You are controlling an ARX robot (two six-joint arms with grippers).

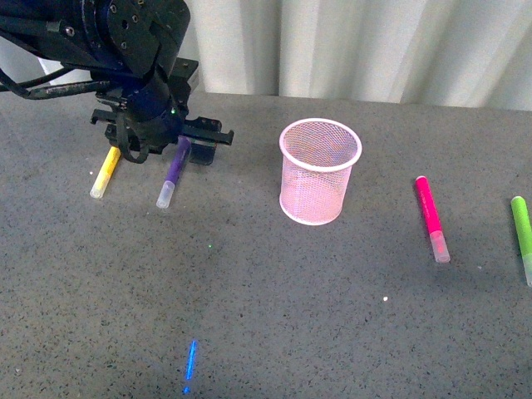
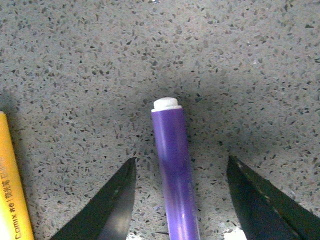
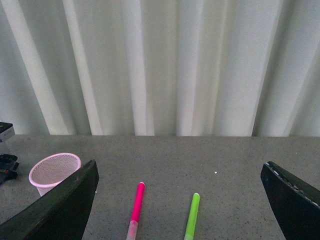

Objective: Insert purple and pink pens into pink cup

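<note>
I need to grab the pen's purple body (image 1: pixel 174 166) with my left gripper next, to drop the purple pen into the pink cup (image 1: pixel 320 170).
The purple pen (image 1: pixel 172 176) lies on the grey table at the left, its clear cap toward me. My left gripper (image 1: pixel 170 141) hangs low over its far end, open, with the pen's barrel (image 2: pixel 172 170) lying between the two dark fingers (image 2: pixel 112 205) and touching neither. The pink pen (image 1: pixel 431 216) lies flat at the right, also seen as the pink pen (image 3: pixel 136 207) in the right wrist view. The pink cup (image 1: pixel 318 170) stands upright in the middle, nothing visible inside. My right gripper (image 3: pixel 180 200) is open with nothing between its fingers, held above the table.
A yellow marker (image 1: pixel 105 171) lies just left of the purple pen, its barrel (image 2: pixel 12 190) close beside my left finger. A green marker (image 1: pixel 523 234) lies at the right edge, next to the pink pen. A white curtain (image 3: pixel 160 65) hangs behind the table's far edge.
</note>
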